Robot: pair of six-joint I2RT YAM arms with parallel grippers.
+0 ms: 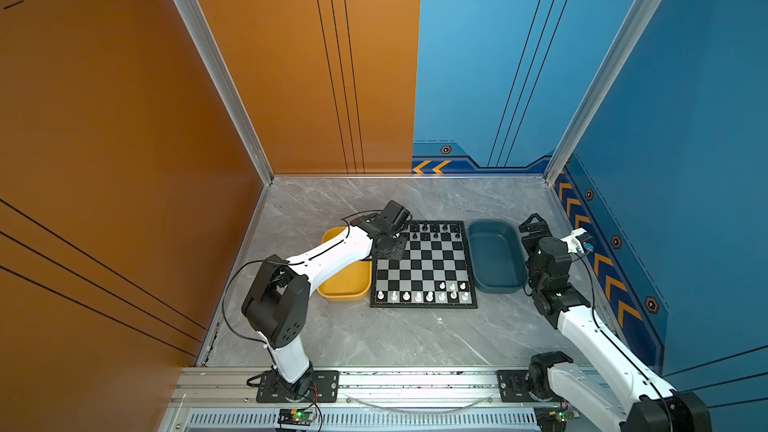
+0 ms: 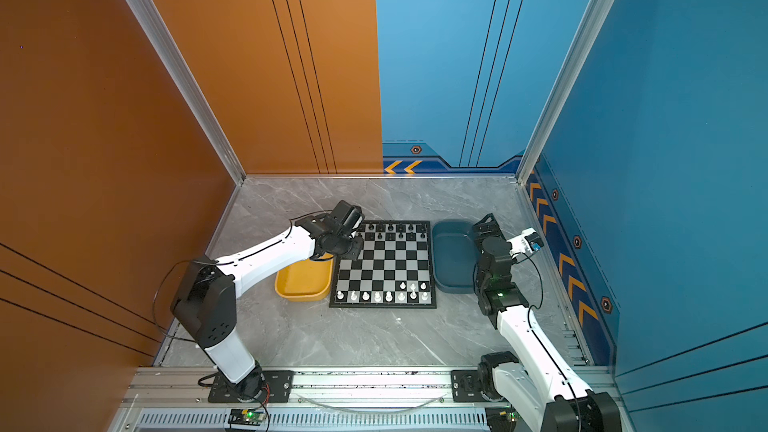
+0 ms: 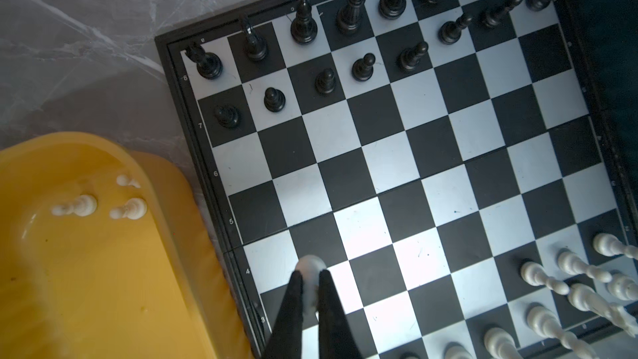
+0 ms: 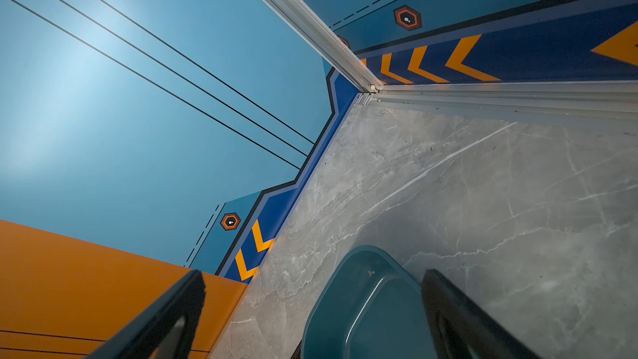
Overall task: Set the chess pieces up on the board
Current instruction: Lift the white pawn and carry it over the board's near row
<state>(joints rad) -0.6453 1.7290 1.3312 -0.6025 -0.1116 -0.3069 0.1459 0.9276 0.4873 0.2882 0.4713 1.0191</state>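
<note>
The white piece [image 3: 310, 266] hangs far from the square beside the white pawns, so the robot needs to move it there before the left gripper lets go of it.
The board [image 1: 424, 268] [image 2: 384, 268] lies mid-table. Black chess pieces [image 1: 434, 228] [image 3: 303, 25] fill its two far rows. White chess pieces [image 1: 417, 296] [image 3: 552, 278] line the near row, with three more [image 1: 452, 285] in the second row at the right. My left gripper [image 3: 310, 272] [image 1: 395, 243] is shut on a small white piece [image 3: 310, 265], held over the board's left-edge squares beside the yellow tray. My right gripper [image 4: 314, 279] [image 1: 534, 224] hangs open and holds nothing, above the far end of the dark blue tray.
The yellow tray [image 1: 347, 284] [image 3: 86, 288] touches the board's left side and holds three white pieces [image 3: 129, 208]. The dark blue tray [image 1: 494, 259] [image 4: 362, 312] sits along the board's right side. Walls close in the table's far, left and right sides.
</note>
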